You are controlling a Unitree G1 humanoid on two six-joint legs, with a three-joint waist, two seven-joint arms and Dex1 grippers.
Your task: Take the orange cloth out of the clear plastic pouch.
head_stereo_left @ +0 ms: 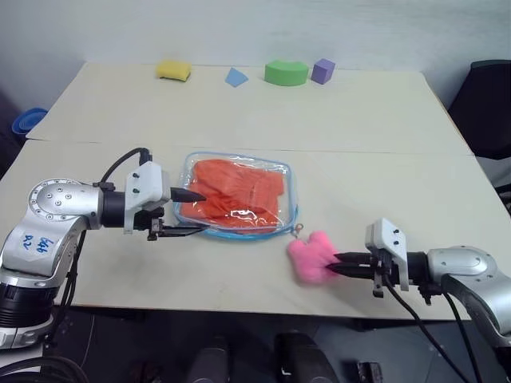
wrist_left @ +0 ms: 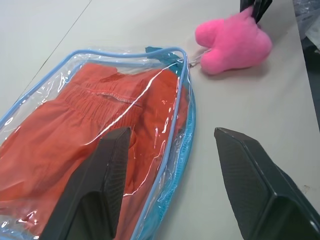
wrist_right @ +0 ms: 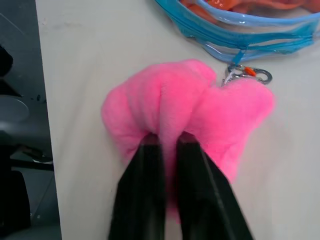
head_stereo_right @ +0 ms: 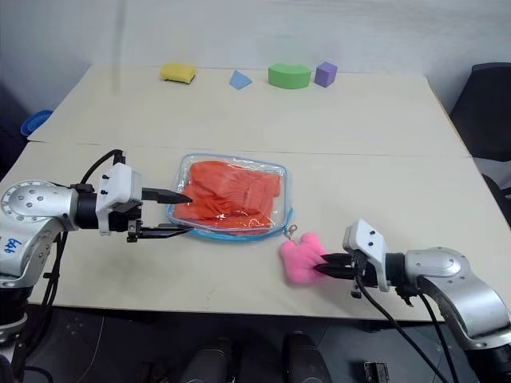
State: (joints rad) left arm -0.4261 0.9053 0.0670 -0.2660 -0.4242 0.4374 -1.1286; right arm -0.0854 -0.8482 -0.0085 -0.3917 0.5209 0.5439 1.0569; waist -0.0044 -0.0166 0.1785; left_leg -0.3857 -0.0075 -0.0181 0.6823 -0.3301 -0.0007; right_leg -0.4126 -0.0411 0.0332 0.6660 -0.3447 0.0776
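Observation:
The clear pouch [head_stereo_left: 291, 177] lies flat with the cloth inside, so my left gripper should next pinch the pouch by its raised blue zipper edge [head_stereo_left: 239, 234].
The clear plastic pouch [head_stereo_left: 291, 177] lies flat mid-table, blue-edged, with the orange cloth [head_stereo_left: 235, 191] crumpled inside it. My left gripper [head_stereo_left: 200, 212] is open at the pouch's left end. In the left wrist view the left gripper [wrist_left: 172, 132] has one finger over the pouch [wrist_left: 75, 55] and cloth [wrist_left: 75, 135], the other over bare table. My right gripper [head_stereo_left: 334, 264] is shut on a pink plush [head_stereo_left: 310, 257] that lies by the pouch's near right corner, beside the metal pull [wrist_right: 247, 74]. In the right wrist view the right gripper [wrist_right: 169, 137] pinches a fold of the plush [wrist_right: 165, 95].
Along the far edge of the table stand a yellow sponge [head_stereo_left: 173, 70], a blue triangle [head_stereo_left: 235, 77], a green arch [head_stereo_left: 286, 73] and a purple cube [head_stereo_left: 322, 70]. A blue bowl [head_stereo_left: 28, 121] sits off the table's left side, a black chair [head_stereo_left: 487, 104] off its right.

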